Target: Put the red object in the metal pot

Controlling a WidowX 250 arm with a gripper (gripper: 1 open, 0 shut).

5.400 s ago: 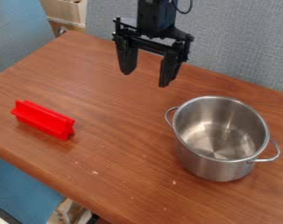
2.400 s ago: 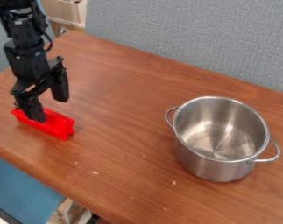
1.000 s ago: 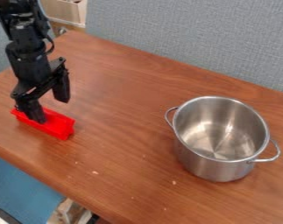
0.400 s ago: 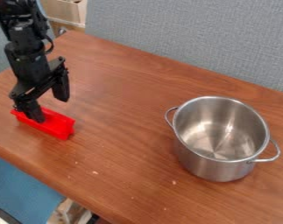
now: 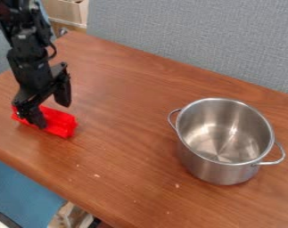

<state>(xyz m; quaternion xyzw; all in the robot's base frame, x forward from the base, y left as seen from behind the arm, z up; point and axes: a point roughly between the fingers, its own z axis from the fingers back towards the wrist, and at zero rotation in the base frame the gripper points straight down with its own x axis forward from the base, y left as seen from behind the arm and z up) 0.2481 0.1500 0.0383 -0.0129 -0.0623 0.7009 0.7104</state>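
Observation:
My gripper's fingers reach down on both sides of the red bar (image 5: 51,121). My gripper should close on the bar.
The red object (image 5: 57,125) is a bright red bar lying on the wooden table (image 5: 134,98) at the left. My black gripper (image 5: 45,103) points straight down right over it, jaws open, one finger (image 5: 32,112) on the bar's near-left side and the other finger (image 5: 61,93) behind it. Whether the fingers touch the bar I cannot tell. Its left part is hidden by the gripper. The metal pot (image 5: 226,139) stands upright and empty at the right, far from the gripper, with a small handle (image 5: 277,155) on its right side.
The table's front edge (image 5: 62,191) runs diagonally close below the red bar. A blue wall (image 5: 218,36) stands behind the table. Some beige furniture (image 5: 69,11) shows at the top left behind the arm.
In the last second the gripper tilted slightly over the red bar, staying in place. Earlier it came from the table's far middle to the bar. The pot has not moved.

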